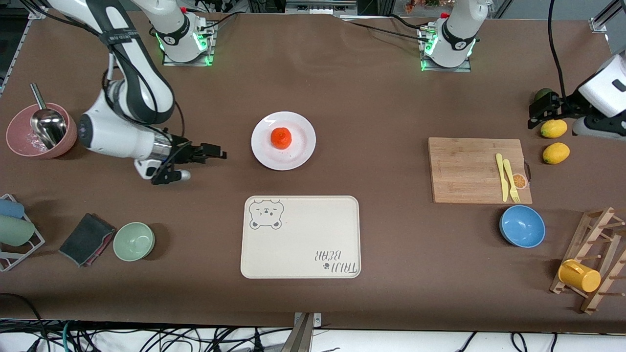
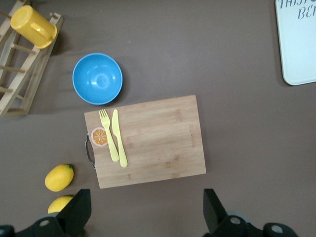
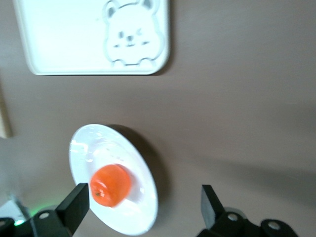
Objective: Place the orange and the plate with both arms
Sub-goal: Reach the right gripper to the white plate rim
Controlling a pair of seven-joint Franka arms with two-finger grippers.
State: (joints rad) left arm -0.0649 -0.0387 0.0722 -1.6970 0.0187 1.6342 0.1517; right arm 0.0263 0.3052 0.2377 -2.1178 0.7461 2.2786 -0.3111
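My right gripper takes hold of the plate by its thin rim (image 1: 253, 144) next, since the plate spreads far wider than the open fingers.
The orange (image 1: 281, 138) sits in the middle of the white plate (image 1: 300, 151) on the brown table, farther from the front camera than the cream bear tray. My right gripper (image 1: 215, 152) is open and empty, hovering low beside the plate toward the right arm's end. The right wrist view shows the orange (image 3: 110, 184) on the plate (image 3: 143, 197) between the spread fingers (image 3: 76, 201). My left gripper (image 1: 538, 115) is open and empty over the two lemons at the left arm's end; its fingers (image 2: 79, 207) show in the left wrist view.
The cream bear tray (image 1: 301, 237) lies nearer the front camera than the plate. A wooden cutting board (image 1: 469, 168) holds a yellow fork and knife (image 1: 506, 177). Two lemons (image 1: 555, 152), a blue bowl (image 1: 522, 226), a green bowl (image 1: 134, 240), a pink bowl (image 1: 19, 139) and a mug rack (image 1: 594, 266) stand around.
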